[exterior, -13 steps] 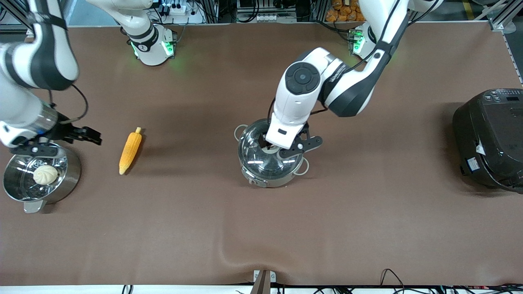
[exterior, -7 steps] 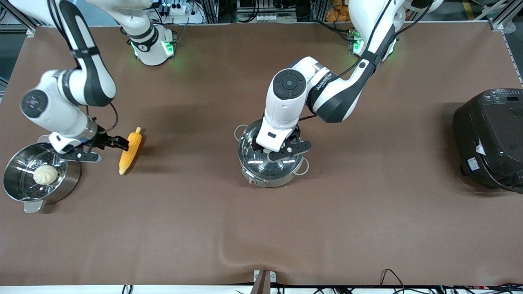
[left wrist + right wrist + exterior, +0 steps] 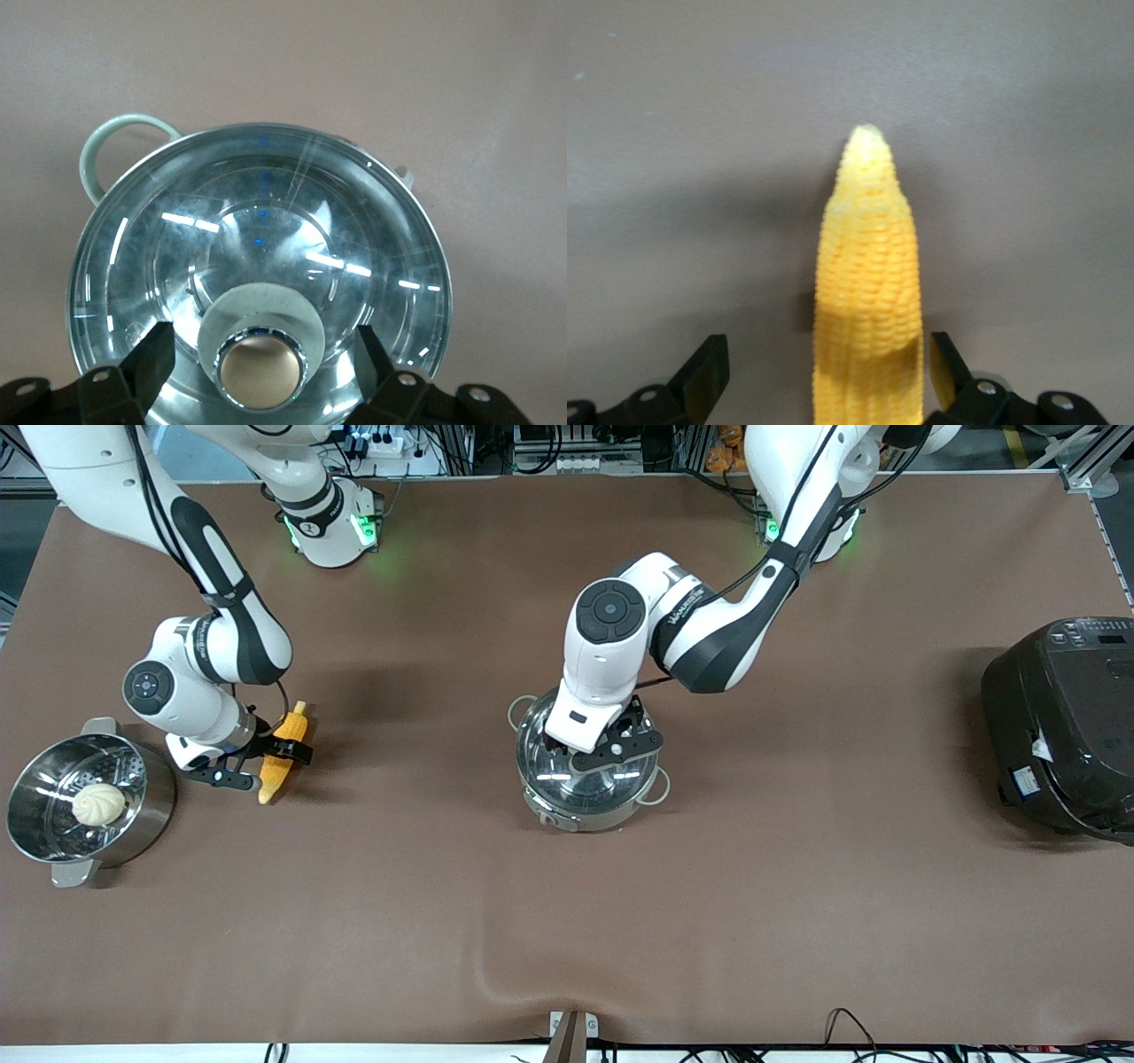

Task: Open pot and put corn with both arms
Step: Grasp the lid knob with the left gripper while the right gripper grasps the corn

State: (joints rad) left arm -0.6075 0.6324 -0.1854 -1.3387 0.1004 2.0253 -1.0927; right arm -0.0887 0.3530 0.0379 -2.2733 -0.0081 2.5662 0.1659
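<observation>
The corn needs to be carried level to the steel pot, so my right gripper needs to hold the corn by its middle (image 3: pixel 868 354) next.
The shiny steel pot (image 3: pixel 580 813) stands mid-table with its glass lid (image 3: pixel 266 230) on. My left gripper (image 3: pixel 595 751) is open over the lid, one finger on each side of the copper-coloured knob (image 3: pixel 262 374), with gaps on both sides. The yellow corn (image 3: pixel 279 755) lies on the table toward the right arm's end. My right gripper (image 3: pixel 261 764) is open and straddles the corn's middle; in the right wrist view the corn (image 3: pixel 868 301) lies between the fingers (image 3: pixel 707 370), untouched.
A steel steamer pot (image 3: pixel 53 849) with a white bun (image 3: pixel 98 803) in it stands beside the corn at the right arm's end. A big black rice cooker (image 3: pixel 1063 726) stands at the left arm's end. The brown cloth has a ridge near the front edge (image 3: pixel 496 979).
My right gripper has swung from over the steamer pot to the corn and now straddles it. My left gripper has lowered and centred over the lid's knob.
</observation>
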